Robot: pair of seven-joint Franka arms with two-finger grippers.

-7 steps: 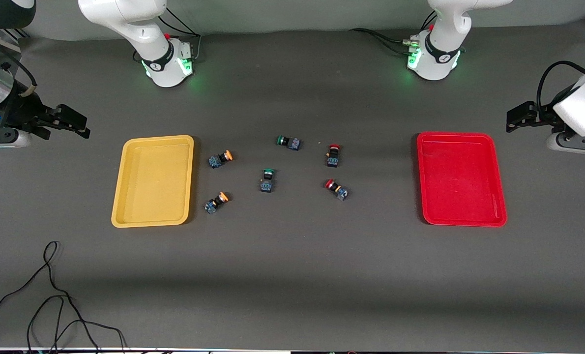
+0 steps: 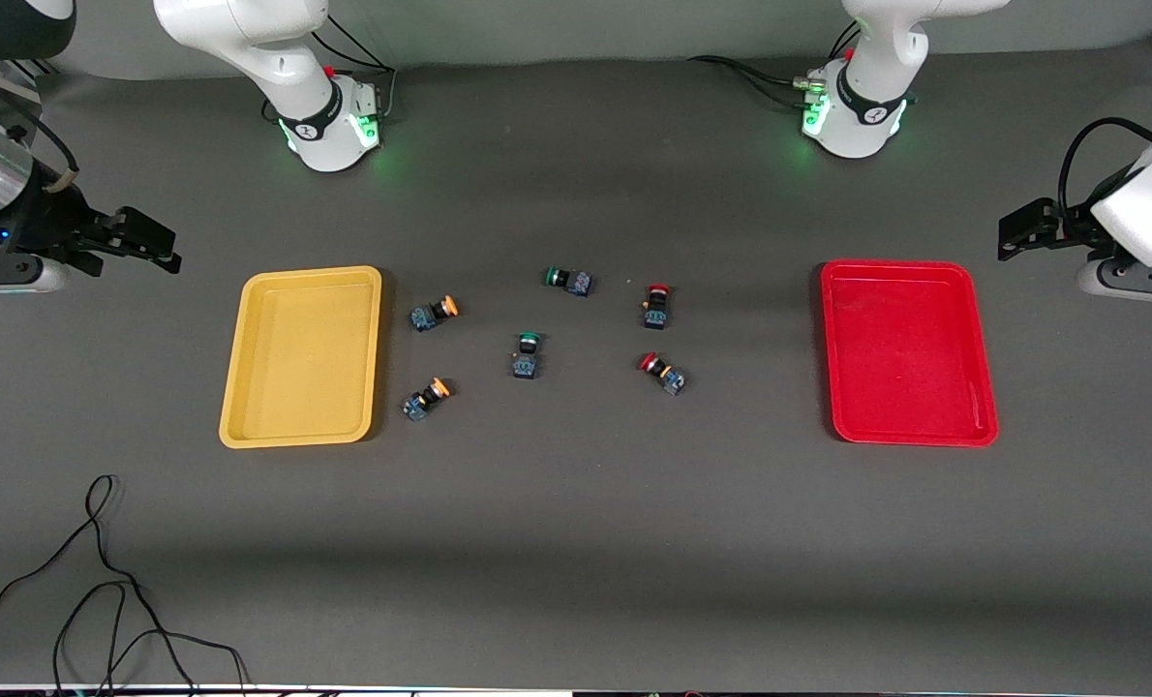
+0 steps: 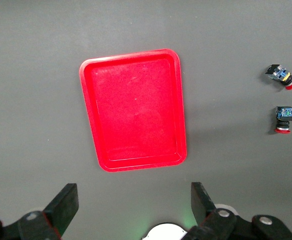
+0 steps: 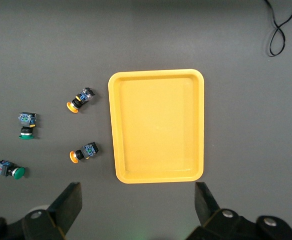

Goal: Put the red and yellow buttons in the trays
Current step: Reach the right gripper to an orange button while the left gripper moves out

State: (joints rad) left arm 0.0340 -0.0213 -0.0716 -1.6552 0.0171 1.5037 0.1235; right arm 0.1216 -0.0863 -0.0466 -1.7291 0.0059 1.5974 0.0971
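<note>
My right gripper takes hold of its blue-and-black body (image 2: pixel 416 407) next, to place the orange-yellow-capped button in the yellow tray (image 2: pixel 303 356).
Two red-capped buttons (image 2: pixel 655 305) (image 2: pixel 662 373) lie mid-table toward the red tray (image 2: pixel 908 353); both show in the left wrist view (image 3: pixel 283 76) (image 3: pixel 284 119) beside that tray (image 3: pixel 133 110). Two orange-yellow-capped buttons (image 2: pixel 434 313) (image 2: pixel 426 398) lie beside the yellow tray (image 2: pixel 303 356); they show in the right wrist view (image 4: pixel 80 100) (image 4: pixel 83 152) with that tray (image 4: pixel 157 126). Both trays are empty. My left gripper (image 2: pixel 1016 234) (image 3: pixel 133 205) is open and empty, high at the left arm's end. My right gripper (image 2: pixel 150 244) (image 4: pixel 138 205) is open and empty, high at the right arm's end.
Two green-capped buttons (image 2: pixel 567 280) (image 2: pixel 527 354) lie between the red and yellow groups. A black cable (image 2: pixel 102 581) loops on the table near the front camera at the right arm's end. The two arm bases (image 2: pixel 329 126) (image 2: pixel 857 121) stand at the table's back edge.
The right gripper has shifted very slightly. No button or tray has moved.
</note>
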